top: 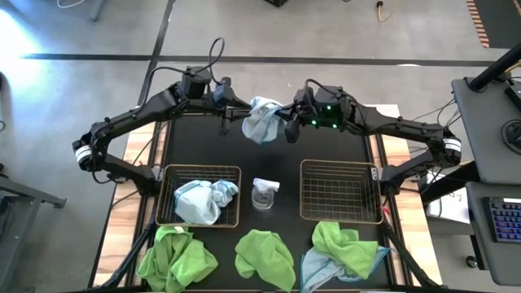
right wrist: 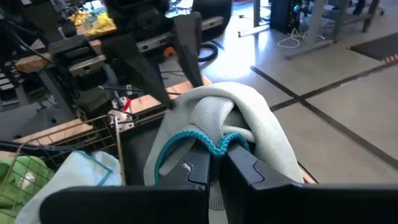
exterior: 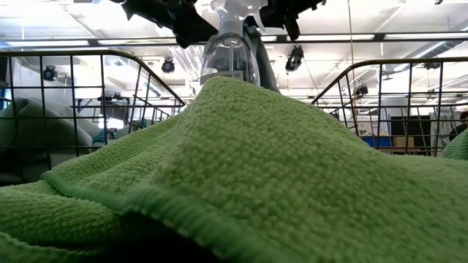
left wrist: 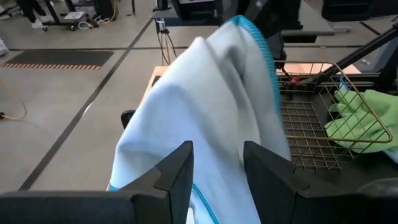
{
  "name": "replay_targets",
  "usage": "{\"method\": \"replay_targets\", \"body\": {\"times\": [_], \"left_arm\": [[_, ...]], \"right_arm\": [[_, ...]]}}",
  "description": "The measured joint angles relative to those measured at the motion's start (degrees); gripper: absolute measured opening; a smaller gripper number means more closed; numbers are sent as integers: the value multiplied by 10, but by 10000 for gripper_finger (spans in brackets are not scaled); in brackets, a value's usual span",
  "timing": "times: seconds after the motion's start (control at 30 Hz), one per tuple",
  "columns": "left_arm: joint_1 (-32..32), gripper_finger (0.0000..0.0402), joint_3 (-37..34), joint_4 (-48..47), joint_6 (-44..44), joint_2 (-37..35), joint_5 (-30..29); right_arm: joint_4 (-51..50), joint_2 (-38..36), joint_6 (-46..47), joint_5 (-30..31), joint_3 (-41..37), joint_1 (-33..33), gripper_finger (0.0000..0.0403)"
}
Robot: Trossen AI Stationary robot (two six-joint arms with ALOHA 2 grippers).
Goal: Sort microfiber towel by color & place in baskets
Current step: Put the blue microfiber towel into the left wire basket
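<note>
The pale blue towel belongs in the blue towels' basket (top: 199,199), so my left gripper will next grab the towel by its loose teal-hemmed edge (top: 248,128) to sort it there.
A pale blue towel (top: 262,118) with a teal hem is held up over the far middle of the table, between both grippers. My right gripper (top: 286,124) (right wrist: 216,163) is shut on it. My left gripper (top: 230,114) (left wrist: 216,168) is open, with one finger on either side of the towel (left wrist: 199,106). The left basket (top: 167,172) holds pale blue towels (top: 202,200). The right basket (top: 340,191) has nothing in it. Three lime green towels (top: 175,256) (top: 264,256) (top: 346,242) lie along the near edge. The right one rests on another pale blue towel (top: 319,270). My left gripper is open around the towel; the cloth fills the gap between its fingers (left wrist: 177,171), and I cannot tell whether they touch it. My right gripper pinches the towel's teal-hemmed edge (right wrist: 214,142) between its two fingers, coming level from the table's right side. The bunched cloth (right wrist: 249,118) bulges beyond the fingertips and looks lifted off the table.
A small clear spray bottle (top: 264,194) (exterior: 230,51) stands between the two baskets. In the low view a green towel (exterior: 256,168) fills the foreground, with basket wires (exterior: 88,109) on either side. The black mat (top: 269,159) lies bare between the grippers and the baskets.
</note>
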Motion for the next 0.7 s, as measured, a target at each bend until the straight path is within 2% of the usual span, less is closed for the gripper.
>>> {"method": "replay_targets", "body": {"times": [0.7], "left_arm": [[-26, 126, 0, 5, -13, 0, 0]], "right_arm": [[14, 0, -19, 0, 0, 22, 13]]}}
